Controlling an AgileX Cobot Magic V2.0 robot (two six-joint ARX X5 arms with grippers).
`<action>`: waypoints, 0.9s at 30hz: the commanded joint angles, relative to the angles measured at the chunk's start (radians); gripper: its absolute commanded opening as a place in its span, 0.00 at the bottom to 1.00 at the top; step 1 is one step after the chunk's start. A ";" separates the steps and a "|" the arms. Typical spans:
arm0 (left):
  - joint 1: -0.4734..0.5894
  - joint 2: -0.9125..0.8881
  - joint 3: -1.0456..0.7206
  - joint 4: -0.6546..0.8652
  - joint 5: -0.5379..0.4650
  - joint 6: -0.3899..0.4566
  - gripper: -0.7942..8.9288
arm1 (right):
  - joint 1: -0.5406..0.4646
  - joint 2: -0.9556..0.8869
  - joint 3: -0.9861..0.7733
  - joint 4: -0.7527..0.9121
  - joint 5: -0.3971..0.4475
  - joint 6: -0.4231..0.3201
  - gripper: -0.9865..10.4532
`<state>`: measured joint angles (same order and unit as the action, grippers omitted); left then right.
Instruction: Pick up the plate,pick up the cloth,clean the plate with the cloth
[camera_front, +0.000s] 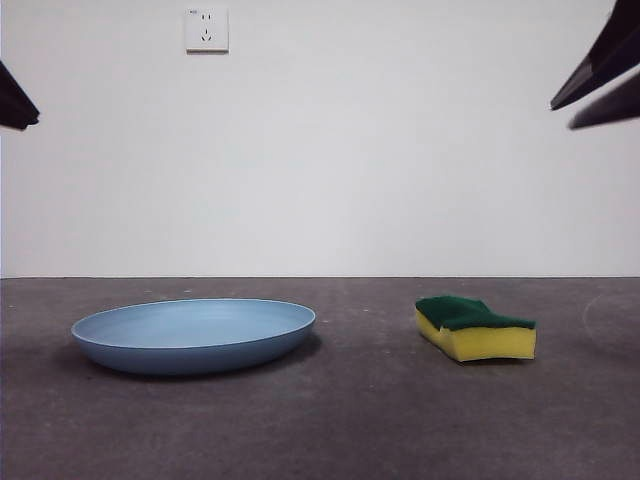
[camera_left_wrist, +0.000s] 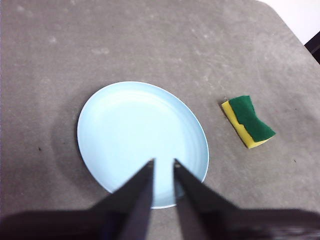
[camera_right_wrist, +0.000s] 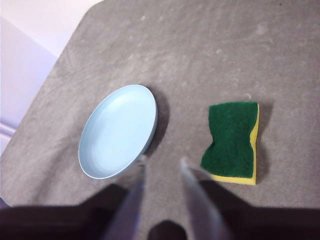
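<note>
The right gripper grabs the cloth across its pinched-in middle next, since the cloth narrows between its wide ends.
The light-blue plate (camera_front: 193, 335) lies flat on the table at the left; it also shows in the left wrist view (camera_left_wrist: 135, 135) and the right wrist view (camera_right_wrist: 117, 131). The cloth, a yellow sponge with a green scouring top (camera_front: 475, 327), lies to the plate's right, apart from it (camera_left_wrist: 248, 121) (camera_right_wrist: 232, 142). My left gripper (camera_left_wrist: 163, 164) hangs high above the plate's near rim, jaws a narrow gap apart and empty. My right gripper (camera_right_wrist: 163, 160) hangs high above the bare table between plate and sponge, nearly closed and empty. Both show only as black tips at the front view's top corners (camera_front: 15, 100) (camera_front: 600, 80).
The dark grey table (camera_front: 380, 420) runs to a white wall with a socket (camera_front: 206, 30). The table's edge shows in the wrist views (camera_left_wrist: 290, 25) (camera_right_wrist: 60, 55).
</note>
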<state>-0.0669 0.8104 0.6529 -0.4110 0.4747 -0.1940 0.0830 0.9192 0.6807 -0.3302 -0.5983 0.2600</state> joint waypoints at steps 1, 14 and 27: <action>0.001 0.013 0.005 0.042 0.001 -0.029 0.54 | -0.002 0.006 0.005 0.003 0.010 -0.018 0.54; -0.002 0.285 0.128 0.009 -0.059 0.027 0.53 | -0.002 0.006 0.005 0.002 0.028 -0.014 0.56; -0.053 0.705 0.394 -0.111 -0.226 0.143 0.53 | -0.002 0.006 0.005 -0.020 0.028 -0.014 0.56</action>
<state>-0.1150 1.4963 1.0458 -0.5259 0.2577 -0.0731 0.0830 0.9234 0.6807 -0.3519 -0.5724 0.2501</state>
